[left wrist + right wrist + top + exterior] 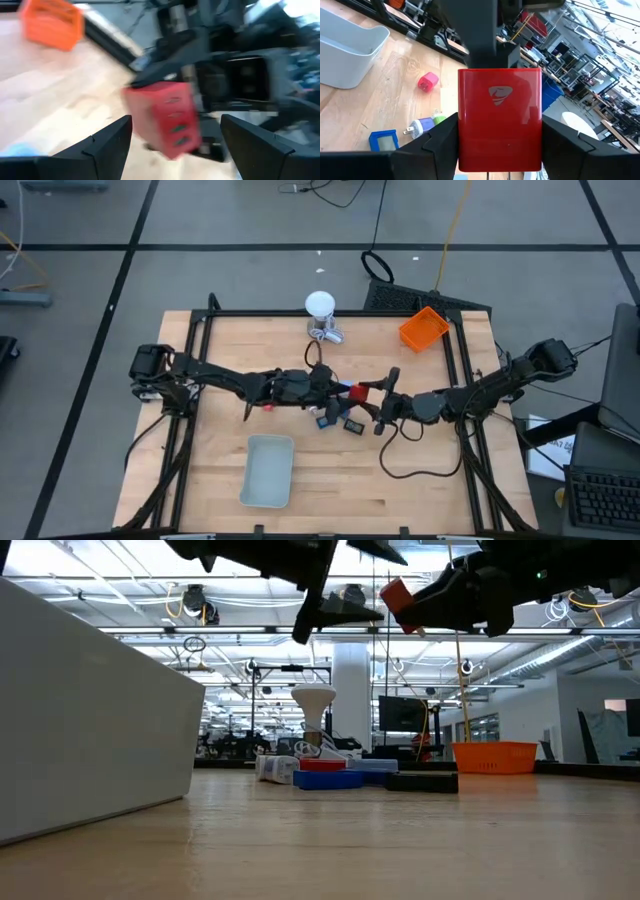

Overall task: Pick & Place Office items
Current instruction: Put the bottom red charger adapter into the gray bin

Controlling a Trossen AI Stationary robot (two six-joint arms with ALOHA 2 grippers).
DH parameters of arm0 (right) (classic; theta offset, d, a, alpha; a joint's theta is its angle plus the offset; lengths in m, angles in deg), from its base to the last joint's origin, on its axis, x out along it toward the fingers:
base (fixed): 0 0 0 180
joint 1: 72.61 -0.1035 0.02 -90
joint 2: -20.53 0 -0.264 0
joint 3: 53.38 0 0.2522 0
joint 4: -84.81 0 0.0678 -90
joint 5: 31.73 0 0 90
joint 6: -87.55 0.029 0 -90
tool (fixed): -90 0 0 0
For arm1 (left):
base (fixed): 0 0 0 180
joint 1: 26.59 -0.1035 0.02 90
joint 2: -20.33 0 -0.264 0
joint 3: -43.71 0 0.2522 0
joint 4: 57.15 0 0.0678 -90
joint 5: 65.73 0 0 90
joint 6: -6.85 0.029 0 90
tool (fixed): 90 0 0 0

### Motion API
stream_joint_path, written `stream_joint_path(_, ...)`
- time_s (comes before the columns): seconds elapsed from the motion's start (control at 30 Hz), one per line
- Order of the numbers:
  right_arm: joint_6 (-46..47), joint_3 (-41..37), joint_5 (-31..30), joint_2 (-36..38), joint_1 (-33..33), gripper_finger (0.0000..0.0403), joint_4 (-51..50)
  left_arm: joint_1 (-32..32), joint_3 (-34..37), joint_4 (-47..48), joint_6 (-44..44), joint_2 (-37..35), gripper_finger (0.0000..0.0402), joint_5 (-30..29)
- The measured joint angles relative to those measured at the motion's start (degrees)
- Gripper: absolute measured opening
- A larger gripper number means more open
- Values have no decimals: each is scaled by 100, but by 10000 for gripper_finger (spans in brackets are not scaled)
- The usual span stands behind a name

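Note:
The left gripper grabs the red charger block by its port end (175, 125) next, to put the block in the grey tray.
My right gripper (372, 394) is shut on a red block (500, 120) with an embossed logo, held high over the table's middle; the block also shows in the low view (396, 596). My left gripper (337, 387) is open and faces the block from the table's left. Its fingers (107, 145) stand wide on either side of the block (165, 122) without touching it. Other small items lie flat on the wood below: a pink-red piece (427, 81), a dark rectangle with a blue face (382, 140), and a light-blue and green bit (424, 125). My right gripper pinches the red block's two opposite side faces (462, 125) between its two fingers. The fingers come from the table's right, roughly level. The block is lifted clear of the table and sticks out past the fingertips toward the left gripper, tilted in the low view.
A pale grey tray (268, 470) sits at the near middle-left. An orange bin (423, 327) stands at the far right. A white ball-topped object (320, 305) stands at the far middle. More small pieces (338, 421) lie under the grippers, and a red one (268, 407) lies to the left.

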Motion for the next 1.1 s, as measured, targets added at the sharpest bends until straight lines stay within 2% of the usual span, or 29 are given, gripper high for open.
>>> stream_joint_path(0.2, -1, 0, 0, 0, 0, 225, 1, -49, -624, 1240, 107, -4, 305, -244)
stream_joint_path(0.4, -1, 0, 0, 0, 1, 219, -1, -1, -858, 1404, 188, 2, 305, -323)
stream_joint_path(0.6, 2, -1, -2, 0, 11, 223, -40, 128, -1276, 1602, 287, 498, 305, -348)
stream_joint_path(0.73, 28, -7, -5, 0, 11, 225, -72, 121, -1673, 2068, 357, 842, 305, -301)
stream_joint_path(0.97, 40, -6, -4, 4, 9, 218, -93, 32, -1844, 2326, 439, 774, 305, -244)
stream_joint_path(1.1, 43, -4, -15, 4, 9, 225, -92, 7, -1844, 2289, 446, 752, 291, -246)
